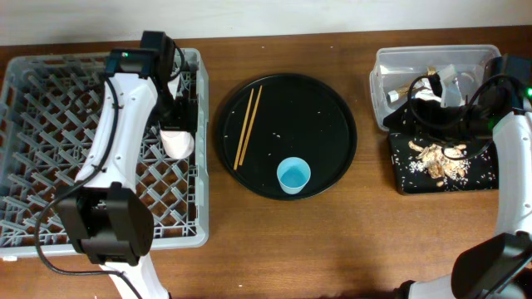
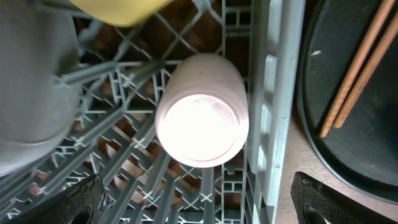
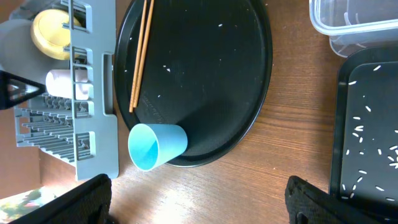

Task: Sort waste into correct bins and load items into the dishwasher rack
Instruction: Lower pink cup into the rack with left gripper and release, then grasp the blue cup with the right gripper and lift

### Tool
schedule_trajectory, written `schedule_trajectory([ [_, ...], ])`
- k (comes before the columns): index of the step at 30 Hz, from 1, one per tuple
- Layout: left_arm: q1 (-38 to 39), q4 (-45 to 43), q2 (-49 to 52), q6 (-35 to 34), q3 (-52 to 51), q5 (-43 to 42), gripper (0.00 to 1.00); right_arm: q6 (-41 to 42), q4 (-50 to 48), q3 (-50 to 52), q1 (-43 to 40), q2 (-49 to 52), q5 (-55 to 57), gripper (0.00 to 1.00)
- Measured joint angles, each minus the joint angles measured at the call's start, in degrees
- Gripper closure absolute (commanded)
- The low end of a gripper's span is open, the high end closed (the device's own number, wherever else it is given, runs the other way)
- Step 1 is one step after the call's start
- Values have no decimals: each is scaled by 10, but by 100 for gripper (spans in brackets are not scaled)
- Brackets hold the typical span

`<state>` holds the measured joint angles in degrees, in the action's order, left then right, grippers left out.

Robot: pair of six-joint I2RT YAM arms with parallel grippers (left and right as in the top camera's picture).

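Observation:
The robot's right gripper should next grab the light blue cup by its open rim (image 1: 291,182) (image 3: 146,147), so the base end of the cup stays free to hand over to the left gripper.
The pink cup (image 1: 177,143) rests in the grey dishwasher rack (image 1: 50,124) against its right wall. My left gripper (image 1: 179,116) hovers over it, open; in the left wrist view its fingers (image 2: 62,202) stand wide of the cup (image 2: 202,118) and touch nothing. A yellow bowl (image 2: 124,9) and the grey plate (image 2: 31,81) sit in the rack beside it. The light blue cup (image 1: 293,175) and the chopsticks (image 1: 248,124) lie on the round black tray (image 1: 287,100). My right gripper (image 1: 428,100) is open and empty by the bins.
The clear tub (image 1: 399,62) holds a white napkin (image 1: 432,83). In front of it the rectangular black tray (image 1: 482,178) carries tan food scraps (image 1: 436,158). In the right wrist view, bare wooden table (image 3: 249,162) lies between the blue cup (image 3: 155,146) and that tray.

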<state>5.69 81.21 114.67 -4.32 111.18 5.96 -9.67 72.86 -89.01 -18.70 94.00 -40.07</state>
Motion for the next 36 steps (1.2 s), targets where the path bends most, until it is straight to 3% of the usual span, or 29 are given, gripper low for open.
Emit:
schedule_trajectory([
  [9,33,152,2,0,187,-25,5,0,6,0,0,0,0,10],
  [14,107,153,1,11,198,-101,5,0,10,0,0,0,0,11],
  [18,161,152,1,16,185,-113,5,1,12,0,10,0,2,14],
  [23,153,127,1,14,181,-111,5,35,0,0,120,0,40,20],
  [29,86,107,1,12,181,-105,5,172,-37,13,307,0,191,30],
  [32,60,94,1,12,180,-103,5,229,-82,60,377,0,251,44],
  [36,57,85,1,12,180,-104,5,289,-173,146,420,2,284,49],
])
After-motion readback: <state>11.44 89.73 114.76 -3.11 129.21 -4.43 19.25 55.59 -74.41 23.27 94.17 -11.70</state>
